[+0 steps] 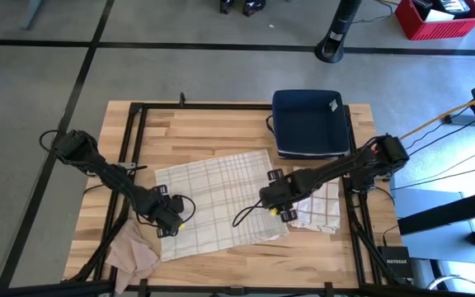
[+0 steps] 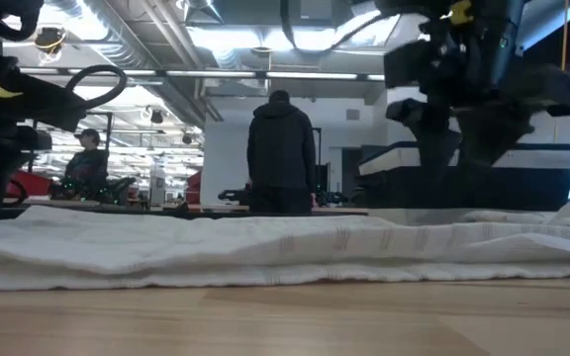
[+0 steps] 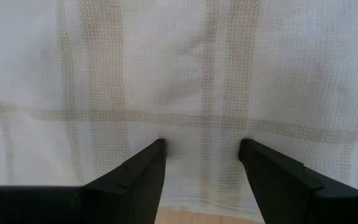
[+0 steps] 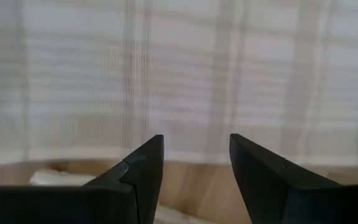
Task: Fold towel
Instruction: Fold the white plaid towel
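My left gripper closes on the plaid strip (image 3: 205,152) now, since both fingers reach down on either side, with a tight shadow at one.
The towel (image 1: 217,202), white with a pale plaid, lies spread flat on the wooden table (image 1: 221,124); the low view shows it as a low rumpled band (image 2: 285,247). My left gripper (image 1: 169,224) points down over its near left part, fingers open (image 3: 202,149) astride a strip just inside the towel's edge (image 3: 197,208). My right gripper (image 1: 277,206) hovers open (image 4: 196,140) over the towel's right edge (image 4: 185,152), with bare wood showing past it. My left gripper comes at the towel from above, its open fingertips (image 3: 157,152) standing low over the cloth just inside the edge. Whether the tips touch the cloth, I cannot tell.
A second pale cloth (image 1: 320,208) lies folded just right of the towel, under my right arm. A beige cloth (image 1: 134,256) sits at the near left corner. A dark blue bin (image 1: 308,124) stands at the far right. People stand in the room beyond (image 2: 282,153).
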Motion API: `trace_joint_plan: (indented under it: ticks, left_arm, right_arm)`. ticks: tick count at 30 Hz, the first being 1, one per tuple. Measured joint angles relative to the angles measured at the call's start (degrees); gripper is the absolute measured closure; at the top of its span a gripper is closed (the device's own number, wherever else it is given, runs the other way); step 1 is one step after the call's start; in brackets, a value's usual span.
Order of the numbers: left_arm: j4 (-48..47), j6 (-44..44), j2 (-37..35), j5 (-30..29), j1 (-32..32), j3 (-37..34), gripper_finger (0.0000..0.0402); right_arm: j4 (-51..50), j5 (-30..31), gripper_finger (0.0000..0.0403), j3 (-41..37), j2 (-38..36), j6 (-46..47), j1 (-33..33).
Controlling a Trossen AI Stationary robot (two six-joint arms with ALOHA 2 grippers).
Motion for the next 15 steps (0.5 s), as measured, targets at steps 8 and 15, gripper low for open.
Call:
trace_joint_plan:
  ticks: [8,15]
  left_arm:
    - [0.1,-1.3,0.1,-0.5,-0.7,-0.1,0.0196]
    - [0.2,-1.0,0.1,-0.4,-0.7,-0.1,0.0196]
  right_arm:
    - [18.1,-6.2,0.0217,-11.9,-4.1,-1.5,-8.0]
    - [24.6,-7.7,0.0217,-18.4,-4.1,-1.6,-9.1]
